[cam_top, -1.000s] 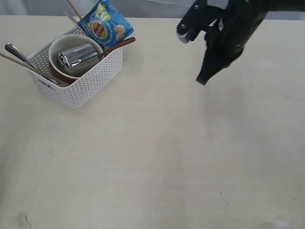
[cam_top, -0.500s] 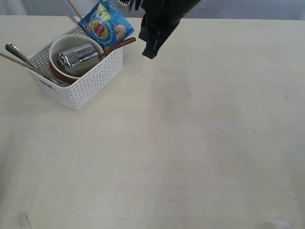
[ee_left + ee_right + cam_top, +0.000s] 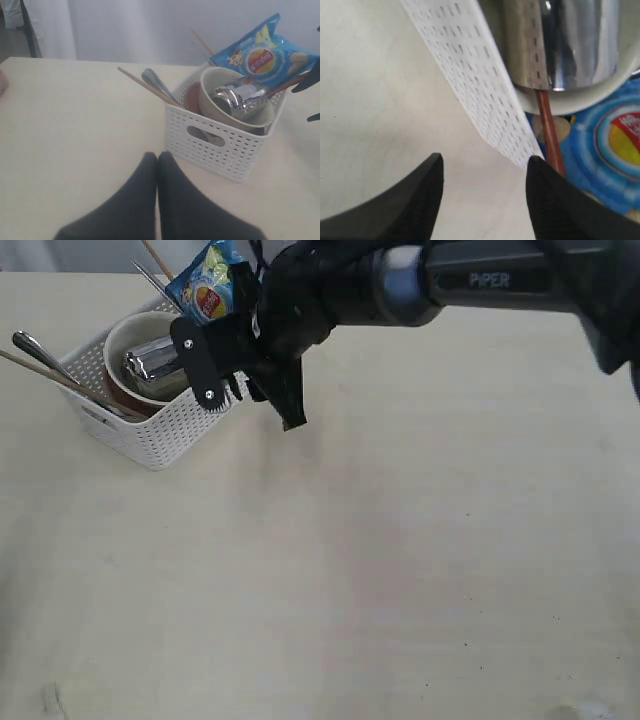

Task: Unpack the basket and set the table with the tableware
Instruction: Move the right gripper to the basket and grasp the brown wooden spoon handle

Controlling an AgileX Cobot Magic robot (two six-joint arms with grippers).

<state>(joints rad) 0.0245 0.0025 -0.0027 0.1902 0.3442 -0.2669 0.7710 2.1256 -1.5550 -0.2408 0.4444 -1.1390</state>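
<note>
The dark red handle (image 3: 549, 125) is outside the gap between my fingers, so my right gripper needs to move right in its wrist view before it closes on the spoon.
The white basket (image 3: 160, 430) (image 3: 225, 150) stands at the table's (image 3: 400, 570) far left. In it a cream bowl (image 3: 118, 335) (image 3: 210, 95) holds a steel cup (image 3: 150, 358) (image 3: 237, 97) (image 3: 575, 40) lying on its side. A reddish-brown plate (image 3: 192, 97), chopsticks (image 3: 50, 375) (image 3: 147, 86) and a steel handle (image 3: 30, 343) lean beside the bowl. My right gripper (image 3: 250, 390) (image 3: 484, 165) is open at the basket's right corner (image 3: 470, 75), close to the dark red spoon handle (image 3: 549, 125) and holding nothing. My left gripper (image 3: 157, 157) is shut and empty, short of the basket.
A blue chip bag (image 3: 208, 292) (image 3: 260, 52) (image 3: 605, 150) stands at the basket's back corner, right beside my right gripper. The right arm (image 3: 480, 280) stretches across the back of the table.
My right arm has swung left from the far right to the basket's right corner, and its jaws have opened. The left gripper has stayed shut.
</note>
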